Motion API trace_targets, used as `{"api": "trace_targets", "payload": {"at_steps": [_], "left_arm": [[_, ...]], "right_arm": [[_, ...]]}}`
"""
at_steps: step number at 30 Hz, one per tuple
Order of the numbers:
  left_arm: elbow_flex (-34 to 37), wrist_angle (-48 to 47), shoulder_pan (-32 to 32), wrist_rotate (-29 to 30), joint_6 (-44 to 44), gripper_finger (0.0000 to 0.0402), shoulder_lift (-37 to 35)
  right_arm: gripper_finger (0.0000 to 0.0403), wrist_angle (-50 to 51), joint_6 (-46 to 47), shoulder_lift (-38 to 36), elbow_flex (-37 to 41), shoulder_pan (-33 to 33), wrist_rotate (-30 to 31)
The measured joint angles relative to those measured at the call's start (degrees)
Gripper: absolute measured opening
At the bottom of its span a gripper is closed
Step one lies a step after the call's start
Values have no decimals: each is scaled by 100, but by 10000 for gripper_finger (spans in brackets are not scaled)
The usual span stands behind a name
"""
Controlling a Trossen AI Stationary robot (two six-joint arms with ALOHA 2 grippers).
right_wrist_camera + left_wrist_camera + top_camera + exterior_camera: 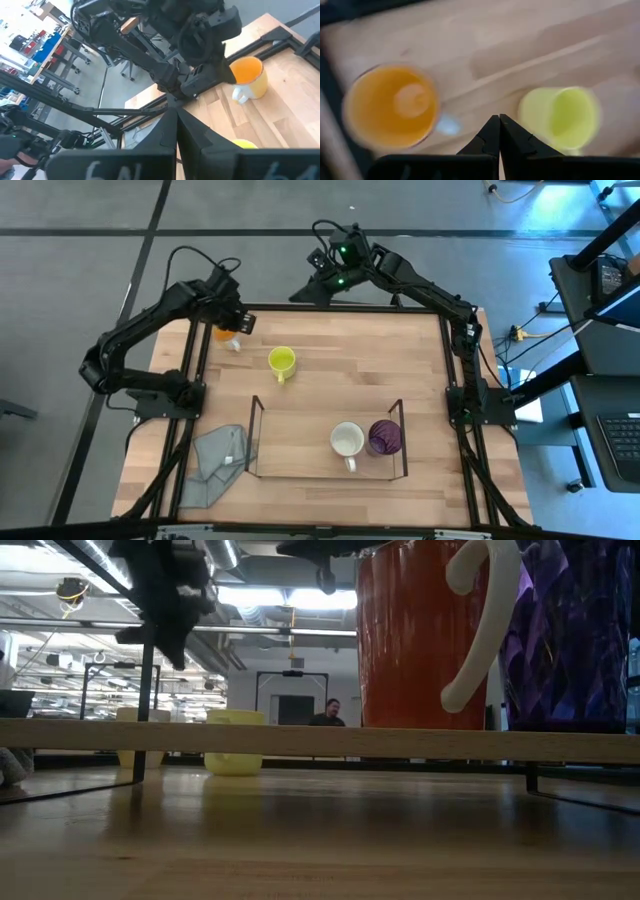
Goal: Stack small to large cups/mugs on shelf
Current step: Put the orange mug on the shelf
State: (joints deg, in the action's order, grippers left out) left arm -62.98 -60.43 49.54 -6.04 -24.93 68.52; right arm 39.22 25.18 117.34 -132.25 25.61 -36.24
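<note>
The orange cup needs to join the row on the wooden shelf, so my left gripper will grab it by its rim near the handle (438,111).
The orange cup (224,333) stands on its base at the table's far left, its white handle toward the near side; it also shows in the left wrist view (390,107). The yellow mug (282,361) stands to its right. The white mug (347,441) and the purple tumbler (385,437) stand upright side by side in the right end of the wooden shelf (255,438). My left gripper (498,120) is shut and empty, above the table between the orange cup and the yellow mug (565,117). My right gripper (176,111) is shut and empty, beyond the table's far edge.
A crumpled grey cloth (218,465) lies at the near left, beside the shelf's left end. The shelf's left half holds nothing. Bare wood lies between the yellow mug and the shelf. In the low view the white mug's wall (420,640) looks orange-red.
</note>
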Motion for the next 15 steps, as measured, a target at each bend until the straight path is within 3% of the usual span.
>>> {"api": "trace_targets", "payload": {"at_steps": [4, 9, 15], "left_arm": [[2, -401, -92, 517, -20, 0, 220], [0, -383, -185, 716, -137, 6, 392], [1, -449, -406, 1090, -250, 60, 508]], "right_arm": [[8, 125, -5, 0, 0, 0, -1], [8, 262, -19, 0, 0, 0, -5], [8, 359, -46, 0, 0, 0, -282]]}}
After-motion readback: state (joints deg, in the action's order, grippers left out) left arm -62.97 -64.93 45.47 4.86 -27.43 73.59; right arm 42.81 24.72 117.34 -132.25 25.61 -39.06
